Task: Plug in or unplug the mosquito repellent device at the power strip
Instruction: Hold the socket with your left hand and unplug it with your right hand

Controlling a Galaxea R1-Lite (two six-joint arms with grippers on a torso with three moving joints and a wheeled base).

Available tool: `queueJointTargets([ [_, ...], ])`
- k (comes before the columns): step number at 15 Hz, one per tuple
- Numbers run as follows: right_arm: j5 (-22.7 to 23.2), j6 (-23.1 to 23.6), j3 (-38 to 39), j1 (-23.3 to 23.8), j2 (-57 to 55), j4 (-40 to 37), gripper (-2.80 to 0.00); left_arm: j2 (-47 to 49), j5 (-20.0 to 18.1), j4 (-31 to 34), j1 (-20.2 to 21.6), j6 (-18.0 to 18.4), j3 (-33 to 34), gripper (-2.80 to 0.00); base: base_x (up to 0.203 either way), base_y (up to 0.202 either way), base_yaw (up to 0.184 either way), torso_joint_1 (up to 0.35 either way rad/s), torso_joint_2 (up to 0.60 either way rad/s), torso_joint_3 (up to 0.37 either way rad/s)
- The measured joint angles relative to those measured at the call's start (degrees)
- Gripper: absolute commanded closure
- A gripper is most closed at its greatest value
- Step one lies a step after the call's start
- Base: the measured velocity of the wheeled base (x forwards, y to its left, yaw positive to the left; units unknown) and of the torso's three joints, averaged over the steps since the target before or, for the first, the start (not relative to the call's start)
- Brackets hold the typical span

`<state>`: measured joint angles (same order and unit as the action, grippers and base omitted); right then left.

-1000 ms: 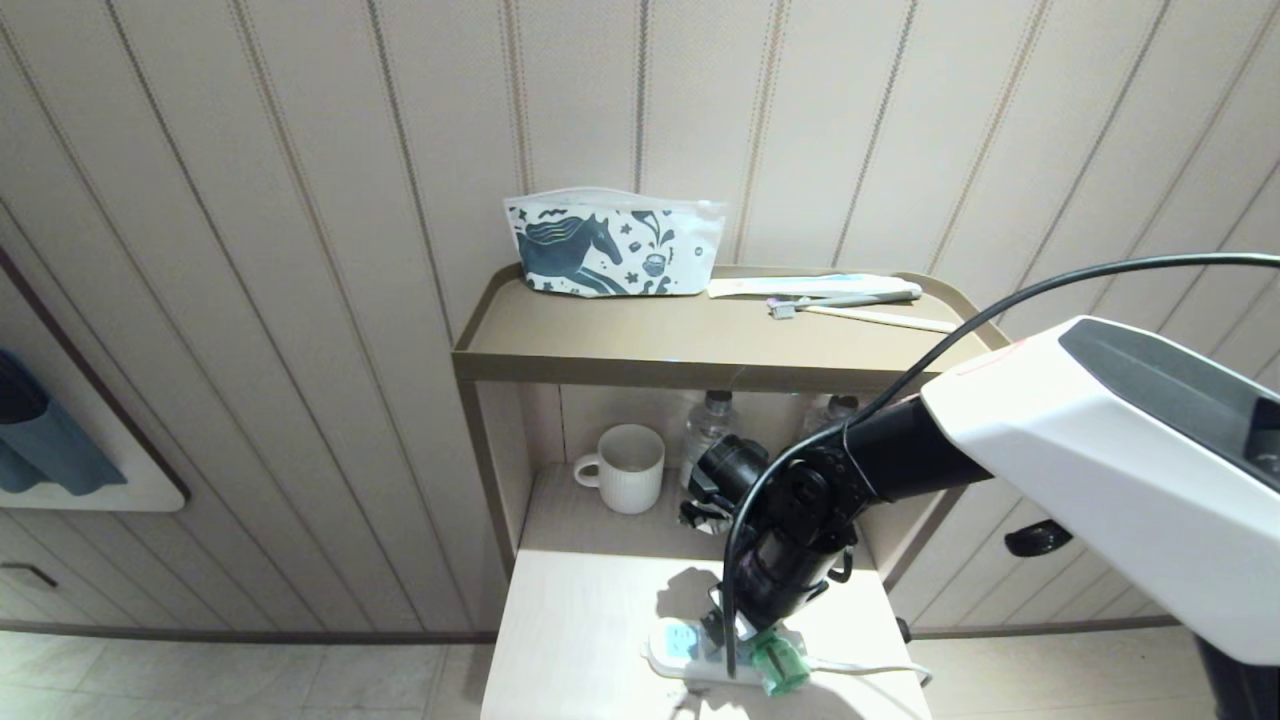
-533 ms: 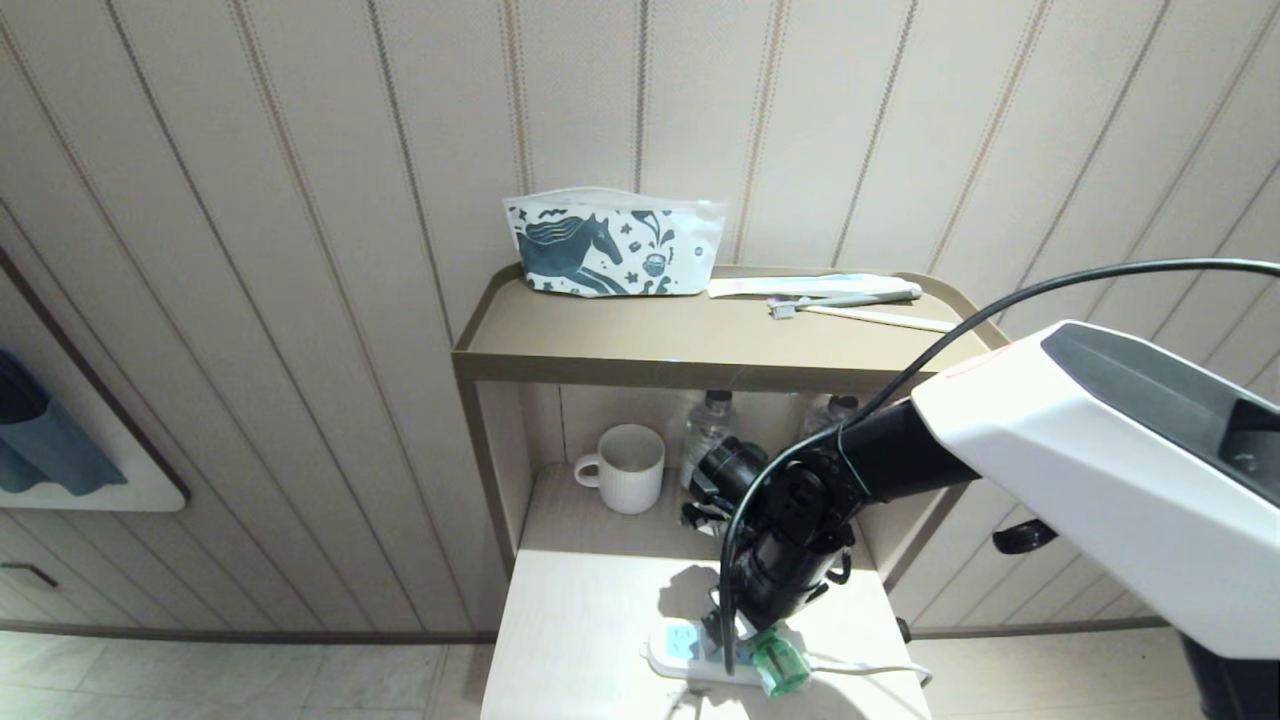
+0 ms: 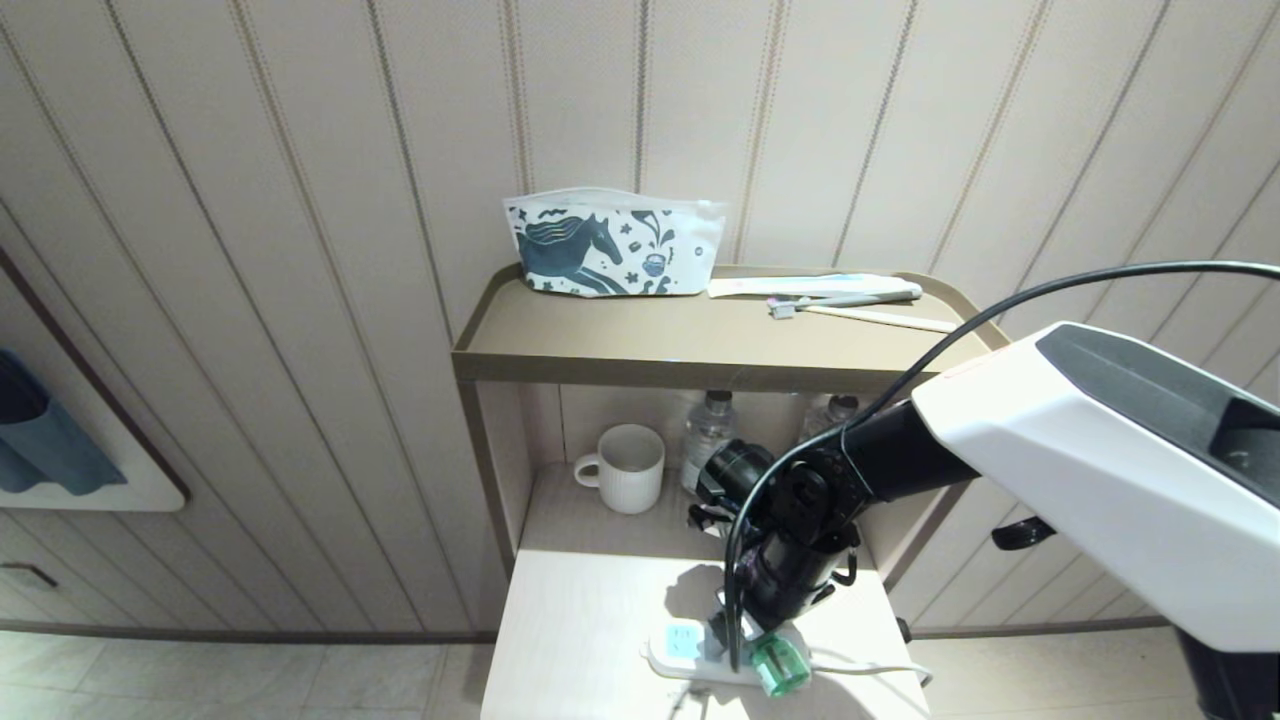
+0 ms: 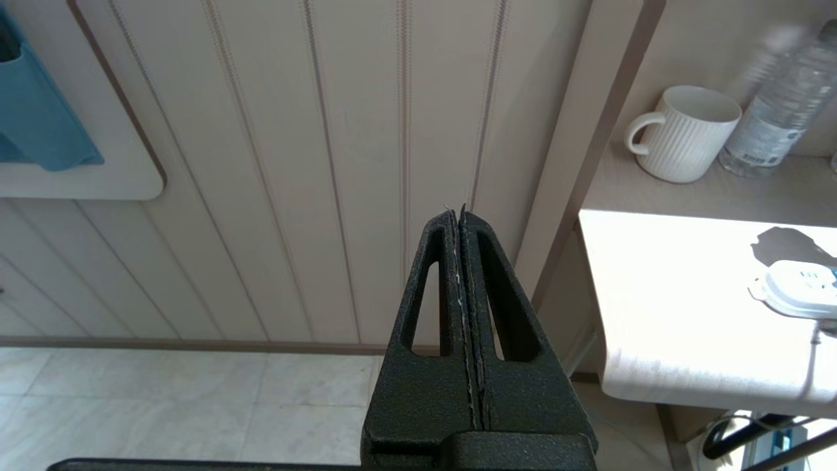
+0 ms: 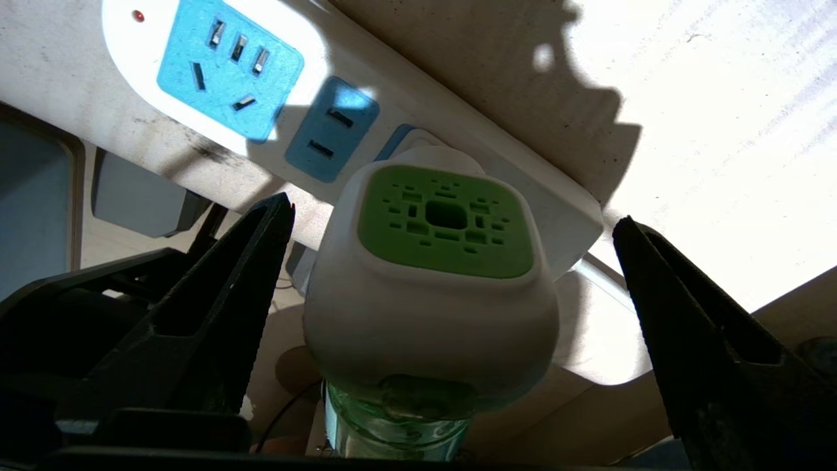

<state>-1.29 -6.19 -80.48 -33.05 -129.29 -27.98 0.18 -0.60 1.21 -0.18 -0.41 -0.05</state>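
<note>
The fingers of my right gripper reach down beside the device's white head (image 5: 431, 314), so it is now time to close on the mosquito repellent device.
The mosquito repellent device (image 5: 431, 281), with a white head, a green vented top and a green bottle, sits plugged into the end socket of the white power strip (image 5: 229, 72). My right gripper (image 5: 452, 209) stands open around the device, with a gap between it and each finger. In the head view the right wrist hangs over the power strip (image 3: 680, 645) at the near edge of the lower shelf, and the device (image 3: 780, 668) shows just below it. My left gripper (image 4: 458, 209) is shut on nothing, parked off to the left of the cabinet.
A white ribbed mug (image 3: 628, 468) and clear water bottles (image 3: 708, 425) stand at the back of the lower shelf. The top shelf (image 3: 600, 345) carries a horse-print pouch (image 3: 610, 245) and a toothbrush (image 3: 840, 300). The strip's cord (image 3: 870, 668) trails to the right.
</note>
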Motion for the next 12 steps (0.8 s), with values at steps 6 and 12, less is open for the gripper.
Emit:
queueJointTargets([
  [6, -0.09, 0.07, -0.03, -0.24, 0.0, 0.06, -2.8, 0.0, 0.01, 0.01, 0.0, 0.0, 0.02, 0.0, 0.0, 0.0, 0.0, 0.0, 0.0, 0.0],
  [12, -0.27, 0.09, 0.17, -0.24, -0.01, 0.09, 0.0, 0.0, -0.02, 0.0, 0.0, -0.02, 0.02, 0.0, 0.0, 0.0, 0.0, 0.0, 0.0, 0.0],
])
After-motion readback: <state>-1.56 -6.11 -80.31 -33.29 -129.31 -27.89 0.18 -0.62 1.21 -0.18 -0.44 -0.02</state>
